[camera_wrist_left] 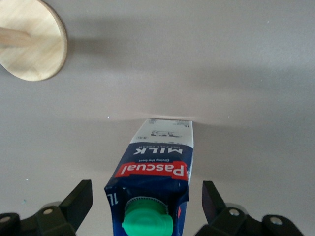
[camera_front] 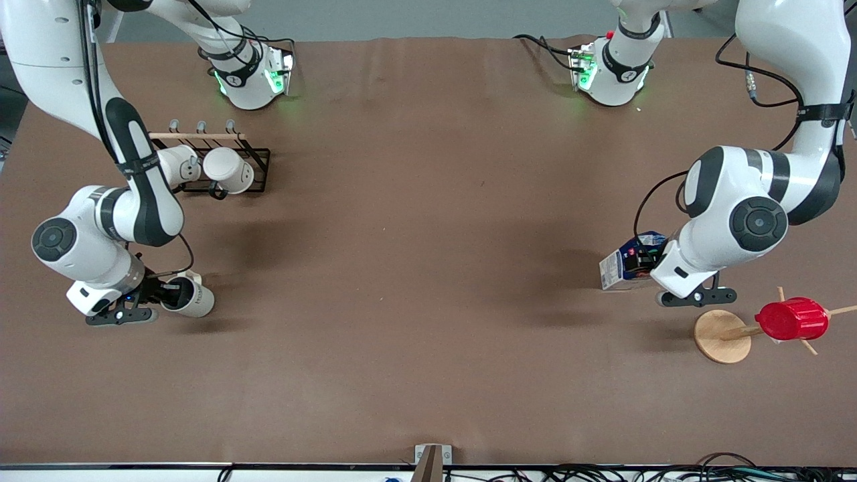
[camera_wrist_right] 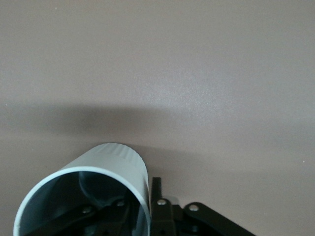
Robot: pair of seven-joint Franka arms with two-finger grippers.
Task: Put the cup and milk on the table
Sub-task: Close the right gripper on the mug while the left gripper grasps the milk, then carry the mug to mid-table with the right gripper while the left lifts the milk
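Note:
My left gripper needs to put the milk on the tabletop beside the cup [camera_front: 193, 298], so it should first grab the milk by its end with the cap [camera_front: 652, 242].
The milk [camera_front: 626, 266], a blue and white carton with a green cap, stands on the brown table [camera_front: 428, 234] toward the left arm's end. My left gripper [camera_front: 648, 262] is around it, open. In the left wrist view the fingers [camera_wrist_left: 81, 196] stand apart on either side of the milk [camera_wrist_left: 157, 167], with a gap on each side. My right gripper [camera_front: 164, 294] is shut on the rim of the cup [camera_front: 193, 298], off-white with a dark inside, tilted low over the table toward the right arm's end. In the right wrist view one finger [camera_wrist_right: 156, 194] is outside the cup [camera_wrist_right: 106, 164] and the other inside.
A black wire rack [camera_front: 258, 161] with two white mugs [camera_front: 227, 171] lying on it stands farther from the front camera than the cup. A wooden stand with a round base [camera_front: 720, 336] carries a red ribbed cup [camera_front: 792, 319] beside the milk; its base also shows in the left wrist view [camera_wrist_left: 32, 44].

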